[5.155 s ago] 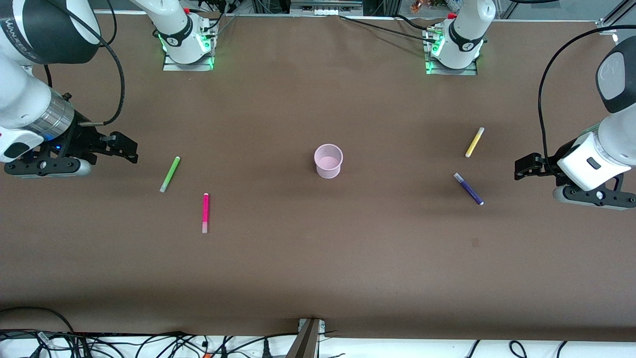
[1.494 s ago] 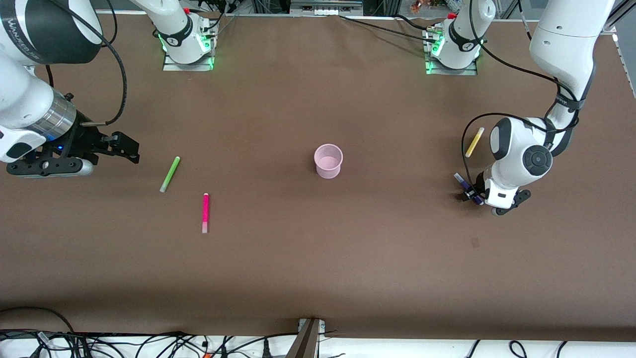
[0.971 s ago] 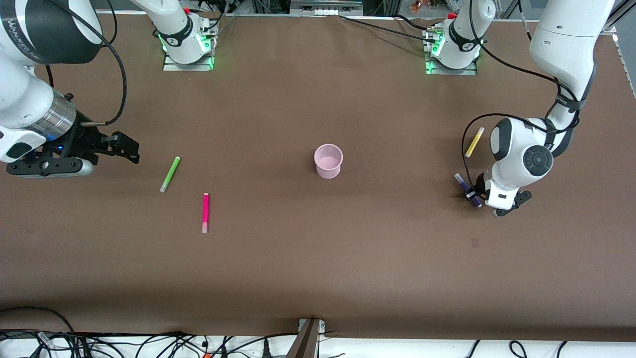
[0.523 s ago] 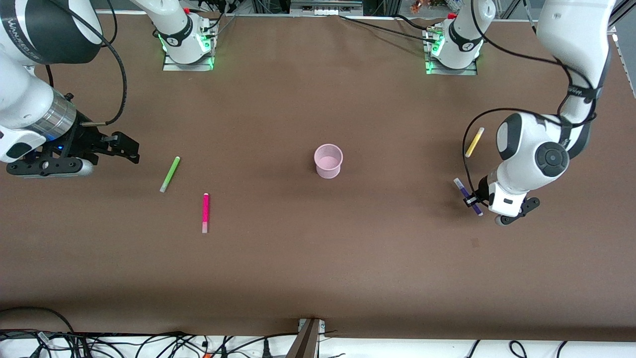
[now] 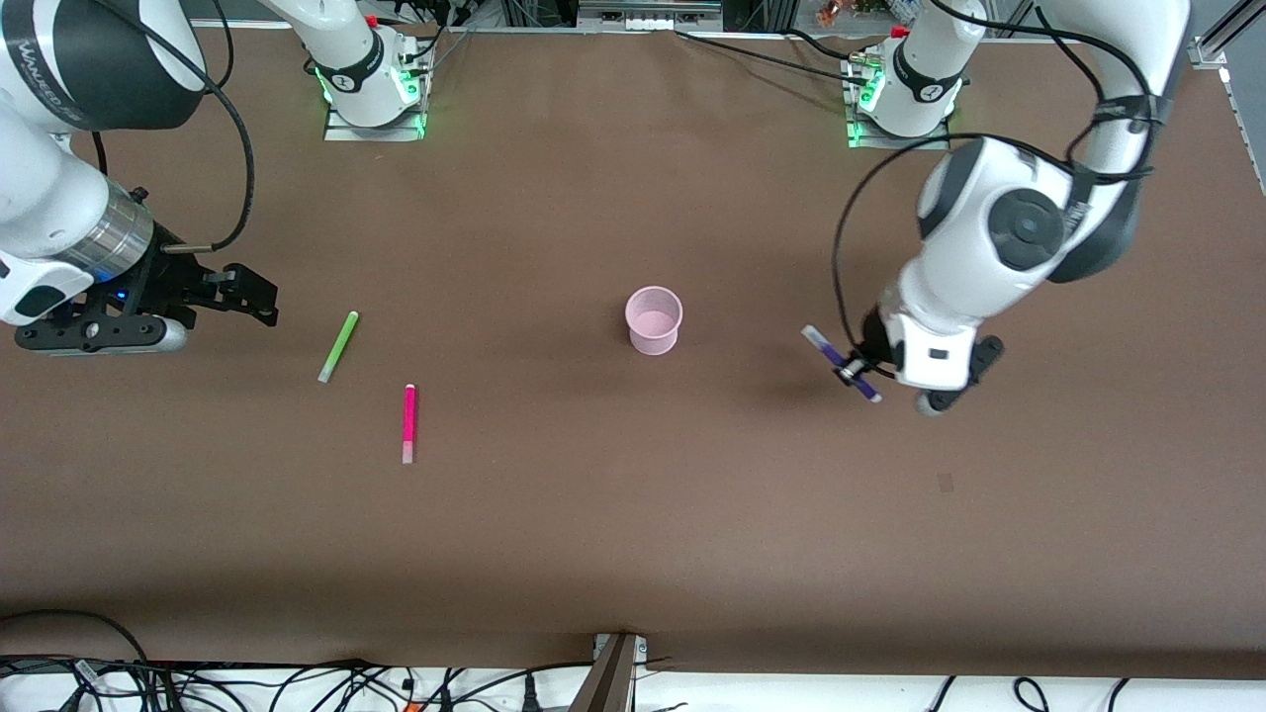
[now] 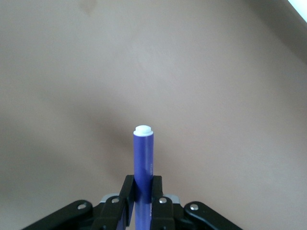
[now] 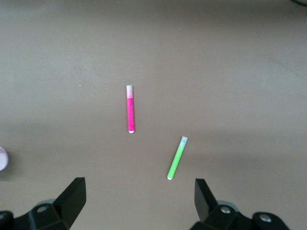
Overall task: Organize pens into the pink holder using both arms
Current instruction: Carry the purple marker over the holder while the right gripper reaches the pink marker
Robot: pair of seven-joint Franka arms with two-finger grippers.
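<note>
The hot pink pen needs to go into the pink holder point(image 5: 654, 319), so I should grab it next with my right gripper by its solid pink body point(image 5: 409, 414).
My left gripper point(image 5: 857, 373) is shut on the dark purple pen point(image 5: 839, 363) and holds it in the air over the table between the pink holder point(image 5: 654, 319) and the left arm's end; the pen point(image 6: 143, 167) shows clamped between the jaws in the left wrist view. The light green pen point(image 5: 338, 346) and hot pink pen point(image 5: 408, 423) lie toward the right arm's end, and also show in the right wrist view as the green pen point(image 7: 176, 158) and the pink pen point(image 7: 130, 109). My right gripper point(image 5: 252, 297) is open and waits beside the green pen. The yellow pen is hidden.
The arm bases point(image 5: 371, 84) stand along the table's edge farthest from the front camera. Cables point(image 5: 297, 682) lie off the table edge nearest the front camera. The holder's rim point(image 7: 2, 159) shows at the edge of the right wrist view.
My left gripper shut on the purple pen, lifted it off the table and carried it toward the pink holder. The left arm now covers the yellow pen. The right arm stayed still.
</note>
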